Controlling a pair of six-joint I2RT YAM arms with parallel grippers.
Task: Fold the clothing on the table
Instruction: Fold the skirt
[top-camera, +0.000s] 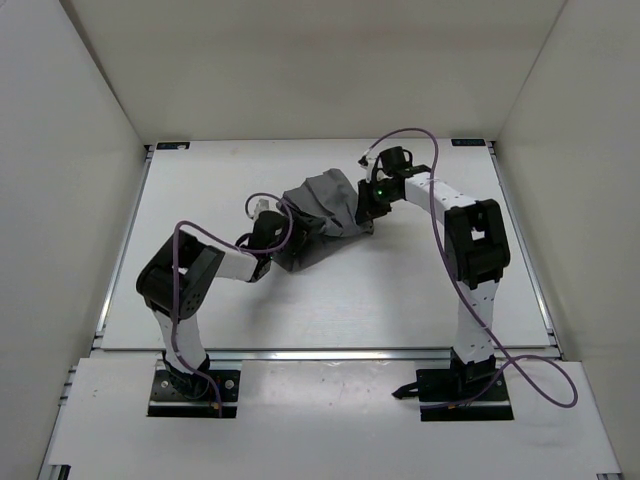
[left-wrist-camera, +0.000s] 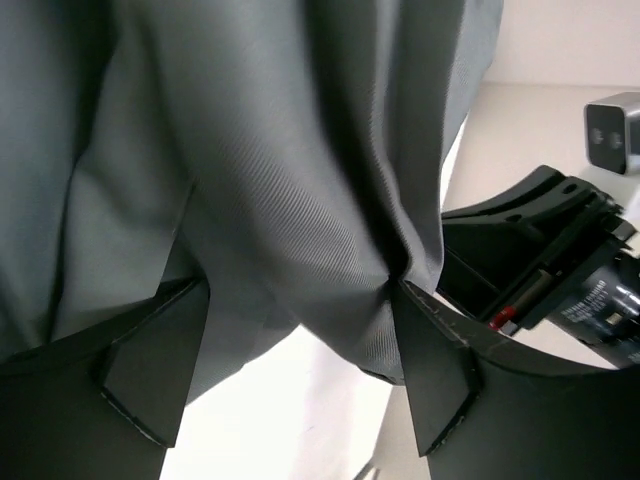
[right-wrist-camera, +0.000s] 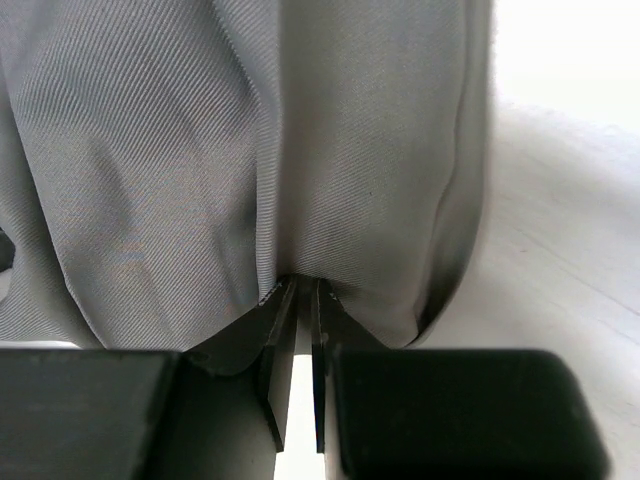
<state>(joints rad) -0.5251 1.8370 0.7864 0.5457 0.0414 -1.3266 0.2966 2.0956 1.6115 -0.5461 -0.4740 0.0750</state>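
The white table shows below the clothing's edge (top-camera: 316, 229), and my left gripper's fingers barely reach the clothing's fold. My left gripper needs to move about 3 cm down and about 3 cm outward before it closes on the clothing.
The grey clothing (top-camera: 322, 212) lies bunched in a heap at the middle of the white table (top-camera: 400, 290). My right gripper (top-camera: 366, 208) is at the heap's right edge. In the right wrist view its fingers are nearly together, and a fold of the clothing (right-wrist-camera: 300, 150) is pinched at the tips of the right gripper (right-wrist-camera: 298, 288). My left gripper (top-camera: 274, 246) is at the heap's lower left. Seen from its wrist, the left gripper (left-wrist-camera: 295, 350) stands wide open, with the clothing (left-wrist-camera: 270, 180) hanging down between its fingers (left-wrist-camera: 435, 365) and brushing the right one.
White walls (top-camera: 70, 150) enclose the table on three sides. An aluminium rail (top-camera: 330, 353) runs along the near edge in front of both arm bases. Purple cables (top-camera: 440, 225) loop off both arms. The right arm's black gripper body (left-wrist-camera: 540, 255) sits close beside my left fingers.
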